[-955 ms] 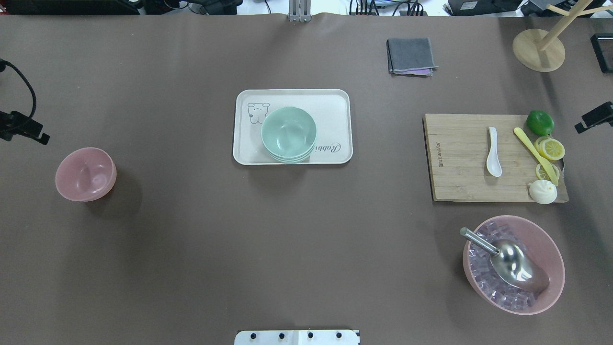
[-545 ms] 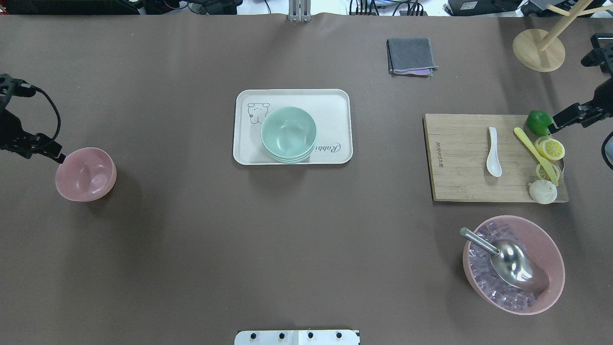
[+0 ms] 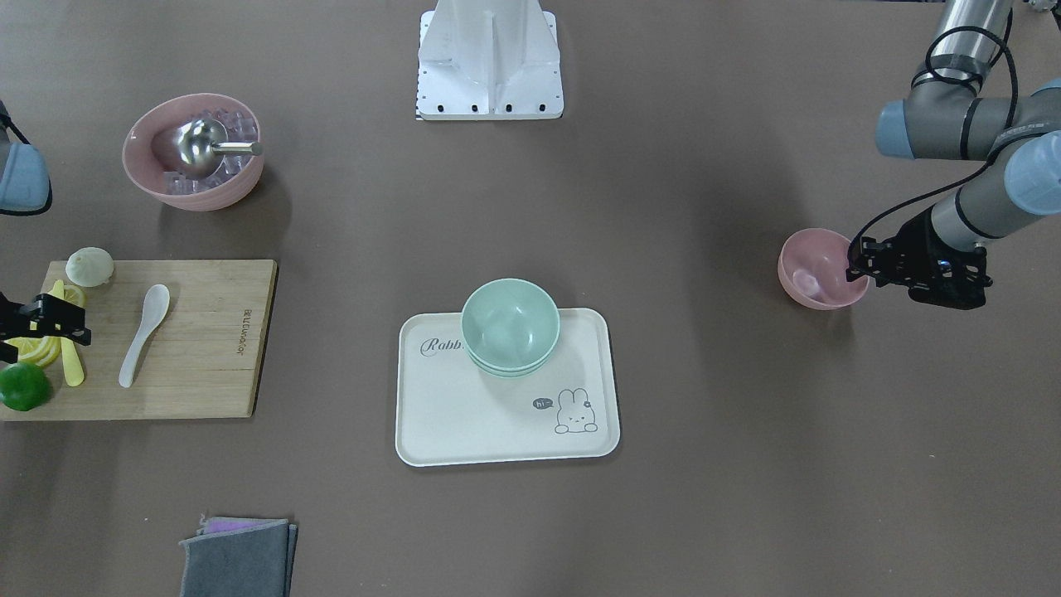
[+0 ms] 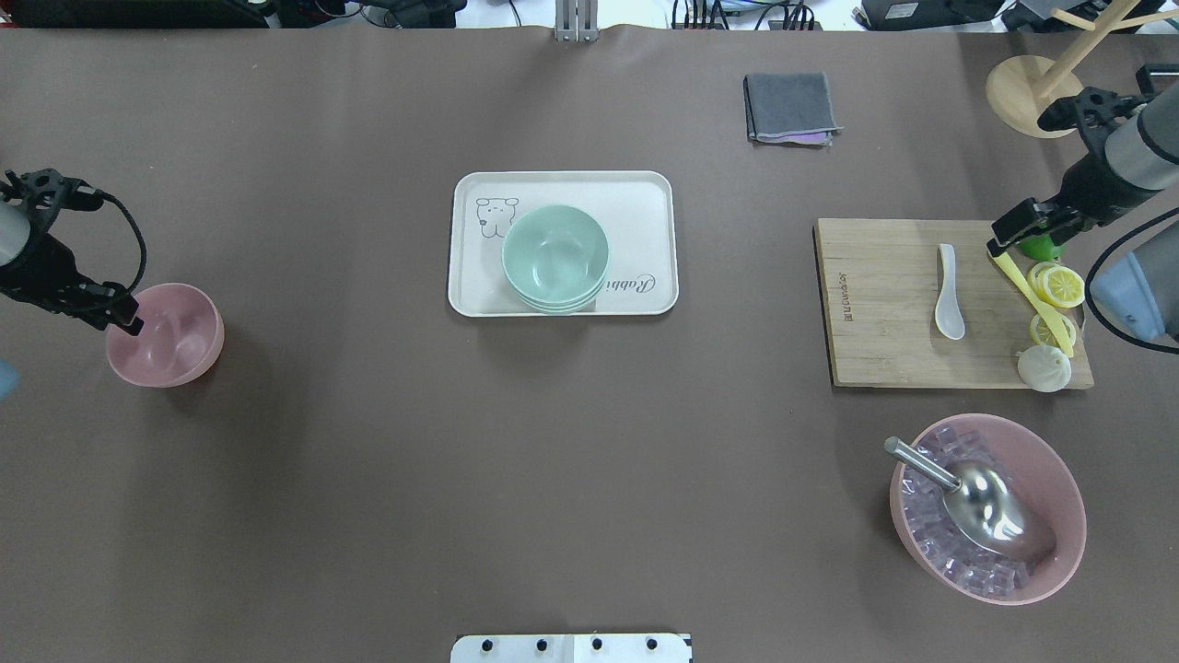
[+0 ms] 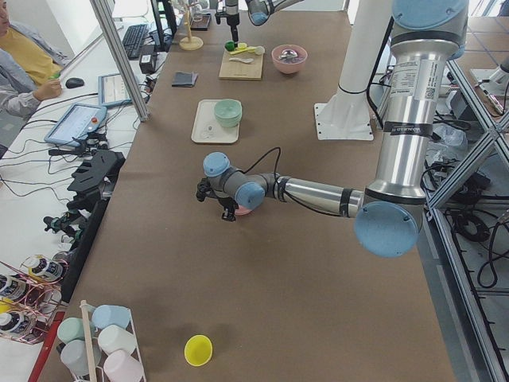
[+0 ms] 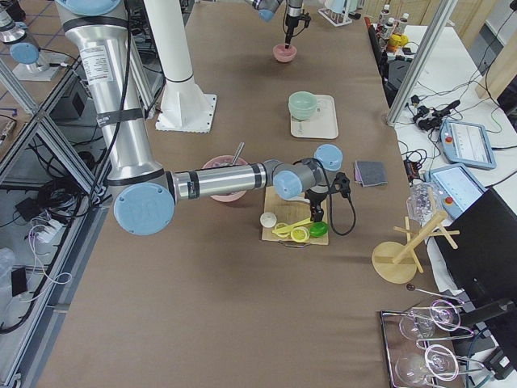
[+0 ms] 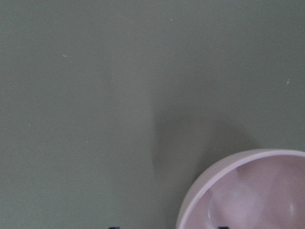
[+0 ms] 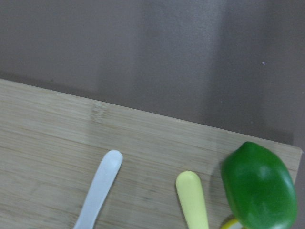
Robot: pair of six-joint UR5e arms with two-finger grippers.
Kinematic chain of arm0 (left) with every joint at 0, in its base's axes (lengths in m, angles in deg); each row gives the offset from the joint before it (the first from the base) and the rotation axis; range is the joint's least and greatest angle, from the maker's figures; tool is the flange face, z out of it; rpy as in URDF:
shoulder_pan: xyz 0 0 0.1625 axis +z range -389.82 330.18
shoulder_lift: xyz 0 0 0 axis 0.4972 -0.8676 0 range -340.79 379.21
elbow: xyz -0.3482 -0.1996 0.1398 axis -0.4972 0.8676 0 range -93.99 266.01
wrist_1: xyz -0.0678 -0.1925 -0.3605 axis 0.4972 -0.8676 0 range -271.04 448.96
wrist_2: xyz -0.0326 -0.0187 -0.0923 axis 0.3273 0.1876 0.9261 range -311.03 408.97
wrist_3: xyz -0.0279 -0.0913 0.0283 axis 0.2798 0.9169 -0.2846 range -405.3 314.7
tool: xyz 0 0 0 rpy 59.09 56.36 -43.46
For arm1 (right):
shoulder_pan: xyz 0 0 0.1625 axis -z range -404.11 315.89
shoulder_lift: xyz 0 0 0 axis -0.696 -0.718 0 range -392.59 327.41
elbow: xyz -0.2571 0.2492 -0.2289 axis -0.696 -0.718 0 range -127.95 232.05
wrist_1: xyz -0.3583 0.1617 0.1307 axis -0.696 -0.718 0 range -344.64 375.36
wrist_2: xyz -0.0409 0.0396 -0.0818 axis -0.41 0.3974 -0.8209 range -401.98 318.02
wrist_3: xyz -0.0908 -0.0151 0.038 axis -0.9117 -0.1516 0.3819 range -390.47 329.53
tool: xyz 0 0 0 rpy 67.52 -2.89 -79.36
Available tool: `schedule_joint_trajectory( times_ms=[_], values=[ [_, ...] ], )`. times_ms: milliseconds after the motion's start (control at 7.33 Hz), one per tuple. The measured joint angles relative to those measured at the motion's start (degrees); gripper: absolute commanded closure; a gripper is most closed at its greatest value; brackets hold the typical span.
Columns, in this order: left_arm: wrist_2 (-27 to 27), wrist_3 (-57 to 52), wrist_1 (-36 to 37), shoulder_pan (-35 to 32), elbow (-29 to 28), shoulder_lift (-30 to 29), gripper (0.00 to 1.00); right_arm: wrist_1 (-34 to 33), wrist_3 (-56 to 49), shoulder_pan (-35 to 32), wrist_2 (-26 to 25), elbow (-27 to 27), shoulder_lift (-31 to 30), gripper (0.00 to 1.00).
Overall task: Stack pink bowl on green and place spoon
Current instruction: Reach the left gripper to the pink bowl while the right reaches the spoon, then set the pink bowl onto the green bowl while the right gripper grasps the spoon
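Note:
My left gripper should grab the pink bowl next, taking hold of it by its rim, so that it can stack the bowl onto the green bowls.
The small pink bowl stands on the table at the left and also shows in the left wrist view. My left gripper is open at the bowl's outer rim, one finger on each side of the rim edge. Stacked green bowls sit on the white tray at the centre. A white spoon and a yellow knife lie on the cutting board. My right gripper hovers over the yellow knife's handle end, its fingers spread and empty.
A lime, lemon slices and a white bun crowd the board's right edge. A large pink bowl of ice cubes with a metal scoop stands near right. A grey cloth and a wooden stand are at the back.
Both arms have come in from the table's edges. The left gripper has reached the pink bowl's rim; the right gripper has moved over the board's far right corner.

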Motion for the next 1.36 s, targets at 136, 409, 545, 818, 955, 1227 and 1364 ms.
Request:
schedule_joint_trajectory(
  times_ms=[136, 409, 545, 818, 955, 1227, 1364],
  values=[
    [0.11, 0.14, 0.13, 0.11, -0.08, -0.44, 1.00, 0.01, 2.19, 1.44, -0.14, -0.02, 0.77, 0.00],
    [5.13, 1.87, 0.83, 0.11, -0.16, -3.54, 1.00, -0.02, 5.70, 3.03, -0.19, -0.23, 1.66, 0.06],
    [8.20, 4.44, 0.91, -0.07, 0.16, -6.61, 1.00, -0.03, 7.61, 3.71, -0.18, -0.33, 1.80, 0.19],
    [9.83, 11.82, 0.92, -0.21, 0.31, -15.23, 1.00, -0.05, 10.16, 4.65, -0.16, -0.59, 1.62, 0.30],
    [9.66, 16.71, 0.95, 0.14, -0.93, -20.90, 1.00, -0.05, 11.18, 4.91, -0.10, -0.83, 1.58, 0.51],
    [4.70, 24.37, 0.77, 3.59, -4.01, -29.62, 1.00, -0.09, 12.47, 5.19, 0.10, -1.07, 1.54, 0.43],
    [2.17, 26.52, 0.53, 5.28, -5.08, -31.93, 1.00, -0.10, 13.13, 5.31, 0.19, -1.13, 1.65, 0.43]
  ],
)
